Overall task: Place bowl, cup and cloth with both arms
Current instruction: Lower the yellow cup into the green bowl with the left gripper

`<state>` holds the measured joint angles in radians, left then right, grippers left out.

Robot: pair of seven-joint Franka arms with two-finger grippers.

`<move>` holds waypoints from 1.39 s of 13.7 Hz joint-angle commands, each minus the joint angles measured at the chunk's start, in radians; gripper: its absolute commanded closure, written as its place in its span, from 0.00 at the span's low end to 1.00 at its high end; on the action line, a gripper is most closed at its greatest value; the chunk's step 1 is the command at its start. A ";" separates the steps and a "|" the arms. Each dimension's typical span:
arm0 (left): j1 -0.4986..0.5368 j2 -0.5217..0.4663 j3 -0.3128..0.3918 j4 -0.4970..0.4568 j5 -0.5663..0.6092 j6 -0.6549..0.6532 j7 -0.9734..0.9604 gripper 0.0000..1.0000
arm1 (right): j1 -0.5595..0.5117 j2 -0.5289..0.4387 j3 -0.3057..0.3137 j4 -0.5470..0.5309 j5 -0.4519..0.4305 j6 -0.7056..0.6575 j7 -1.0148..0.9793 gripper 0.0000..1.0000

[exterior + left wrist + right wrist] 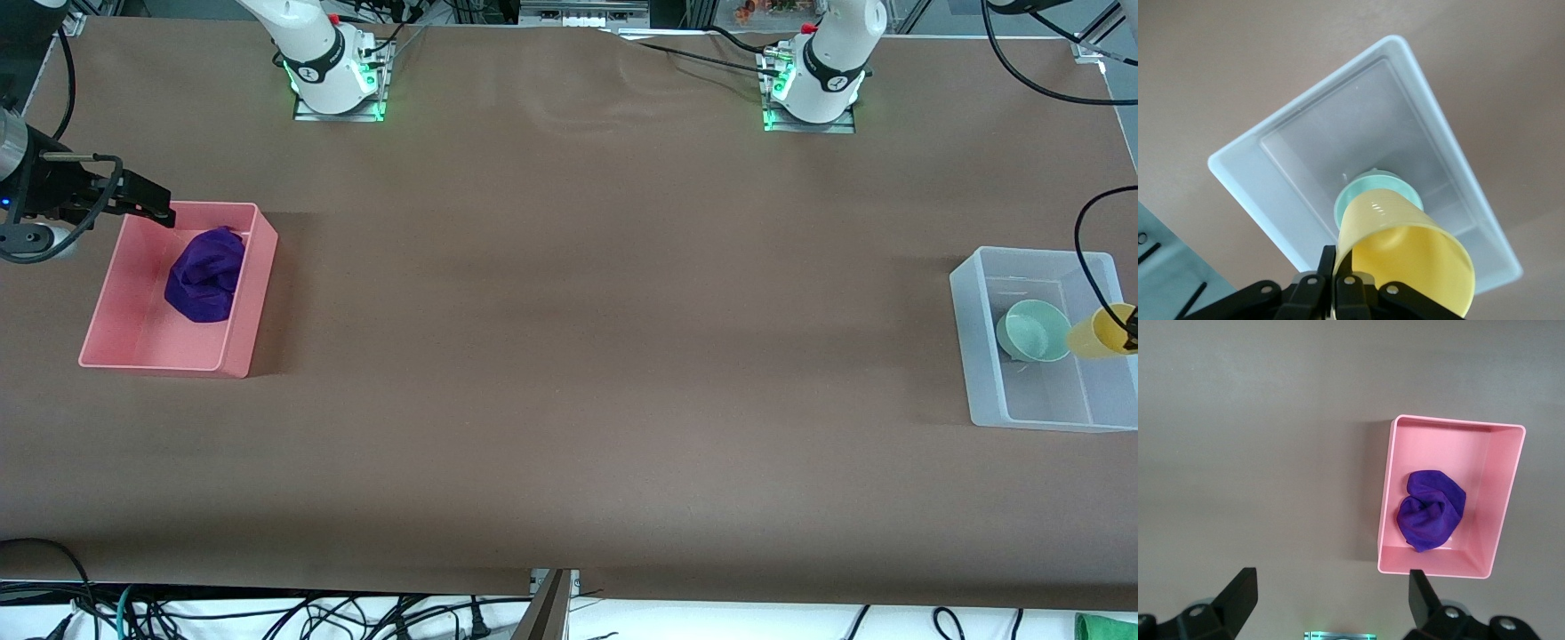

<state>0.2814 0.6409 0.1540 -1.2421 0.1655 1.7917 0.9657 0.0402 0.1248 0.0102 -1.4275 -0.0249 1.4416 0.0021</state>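
Note:
My left gripper now keeps hold of the yellow cup and should lower it about 14 cm before letting go, so that it sits in the mint-green bowl (1036,331), as its tilted base (1079,340) still hangs well above the bowl's rim.
The purple cloth (206,274) lies bunched in a pink bin (260,293) at the right arm's end of the table; it also shows in the right wrist view (1430,510). My right gripper (148,203) is open and empty, up over the bin's farther corner; its jaws stand wide apart (1331,583). The mint-green bowl (1036,331) sits in a clear bin (978,356) at the left arm's end. My left gripper (1338,259) is shut on the rim of the yellow cup (1405,253), holding it tilted over the bowl (1353,195) and the clear bin (1245,180). The cup (1098,336) is at the frame's edge.
The brown table (578,356) stretches bare between the two bins. The arm bases (336,84) (813,93) stand along its farther edge. Black cables hang over the clear bin (1089,267) and below the table's nearer edge.

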 commanded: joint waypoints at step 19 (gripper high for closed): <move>-0.046 -0.098 -0.051 -0.125 -0.112 -0.046 0.009 0.00 | 0.000 0.012 0.021 0.033 -0.004 -0.009 0.009 0.00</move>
<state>0.3021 0.6397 0.1122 -1.3442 0.0642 1.8211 1.0501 0.0422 0.1248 0.0256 -1.4244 -0.0249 1.4431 0.0022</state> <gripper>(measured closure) 0.093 0.000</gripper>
